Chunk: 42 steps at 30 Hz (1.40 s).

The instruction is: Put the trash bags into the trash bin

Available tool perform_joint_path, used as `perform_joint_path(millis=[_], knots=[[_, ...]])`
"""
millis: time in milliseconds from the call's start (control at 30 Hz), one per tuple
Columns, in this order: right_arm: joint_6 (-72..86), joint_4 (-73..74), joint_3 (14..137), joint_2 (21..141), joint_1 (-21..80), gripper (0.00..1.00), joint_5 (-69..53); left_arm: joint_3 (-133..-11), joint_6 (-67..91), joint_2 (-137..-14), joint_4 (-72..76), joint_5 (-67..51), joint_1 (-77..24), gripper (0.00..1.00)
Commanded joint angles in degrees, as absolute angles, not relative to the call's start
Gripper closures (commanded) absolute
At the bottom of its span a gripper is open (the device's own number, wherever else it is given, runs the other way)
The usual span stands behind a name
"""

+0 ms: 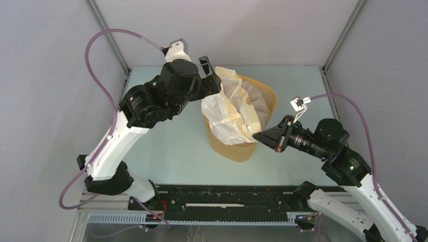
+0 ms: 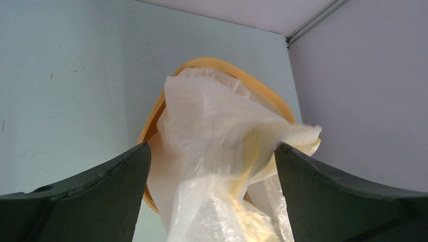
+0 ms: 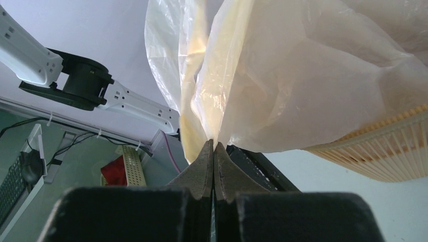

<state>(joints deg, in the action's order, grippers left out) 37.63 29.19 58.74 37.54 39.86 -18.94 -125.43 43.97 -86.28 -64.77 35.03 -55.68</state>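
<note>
My left gripper grabs the trash bag by its loose yellow-banded edge [image 1: 227,80] next, so the bag's body stays free to settle inside the bin [image 1: 262,98].
The orange-yellow trash bin [image 1: 262,98] stands mid-table, its slotted side showing in the right wrist view [image 3: 383,151]. The translucent cream-white trash bag [image 1: 229,108] with its pale yellow rim band sits partly inside the bin and drapes over its left and near rim. My left gripper [image 1: 211,75] is open at the bin's far-left rim; the bag [image 2: 222,151] bunches between its spread fingers [image 2: 101,191]. My right gripper [image 1: 256,135] is at the bin's near rim, shut on the bag's edge [image 3: 252,85].
The pale green table [image 1: 166,146] is bounded by grey walls on three sides. A black rail [image 1: 227,199] carrying both arm bases runs along the near edge. Purple cables loop beside each arm.
</note>
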Motion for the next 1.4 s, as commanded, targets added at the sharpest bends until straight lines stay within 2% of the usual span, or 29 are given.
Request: perform_joint_path(millis=[0,100,233,267,367,433,500,633,733,800,900,1000,1133,1233,1367], knots=[[35.7,30.0,62.4,37.3,40.3,1.0,-17.4,-130.3,41.2,-87.2,-64.4,35.5,-55.4,0.03],[35.1,30.0,62.5,37.6,40.3,1.0,-17.4,-128.3,40.0,-87.2,-63.4,36.2,-55.4,0.06],[34.4,31.6,63.9,38.3,40.3,0.98,-16.9,-128.2,38.3,-88.6,-61.6,35.1,-54.7,0.28],[34.2,31.7,64.3,38.3,40.3,0.96,-16.2,-128.3,37.7,-88.9,-61.4,34.6,-54.2,0.35],[32.8,31.6,65.1,38.4,40.1,0.9,-12.1,-128.0,37.0,-89.0,-60.5,30.2,-50.9,0.63],[31.4,31.6,66.6,39.5,39.4,0.9,-10.0,-126.8,36.1,-88.6,-57.5,26.8,-48.1,0.85],[29.5,31.6,69.2,41.5,37.5,0.93,-9.8,-125.5,35.6,-88.7,-53.6,23.1,-45.9,0.98],[25.0,32.5,76.0,47.6,29.8,1.0,-8.3,-118.4,37.9,-88.0,-39.6,13.5,-41.0,1.0],[24.0,32.1,79.2,52.4,20.4,1.0,-10.7,-105.5,42.2,-85.4,-22.0,8.9,-37.6,1.0],[23.7,32.7,81.8,54.6,17.7,1.0,-11.6,-98.3,43.0,-83.7,-10.7,7.7,-36.3,1.0],[23.9,30.9,81.8,55.3,19.0,1.0,-18.3,-91.2,42.3,-81.7,-3.1,7.0,-36.0,1.0],[24.4,28.7,76.3,54.0,24.7,1.0,-25.7,-80.0,40.7,-76.7,5.9,7.7,-37.1,1.0],[22.1,29.2,68.2,50.6,32.4,1.0,-17.2,-64.1,41.9,-69.2,14.1,8.2,-37.5,1.0],[19.7,27.6,61.7,47.2,32.8,1.0,-13.1,-56.5,43.1,-64.7,15.8,8.0,-37.5,1.0],[17.6,27.9,60.6,45.2,30.0,1.0,-13.0,-52.0,43.3,-61.0,16.6,6.7,-37.5,1.0]])
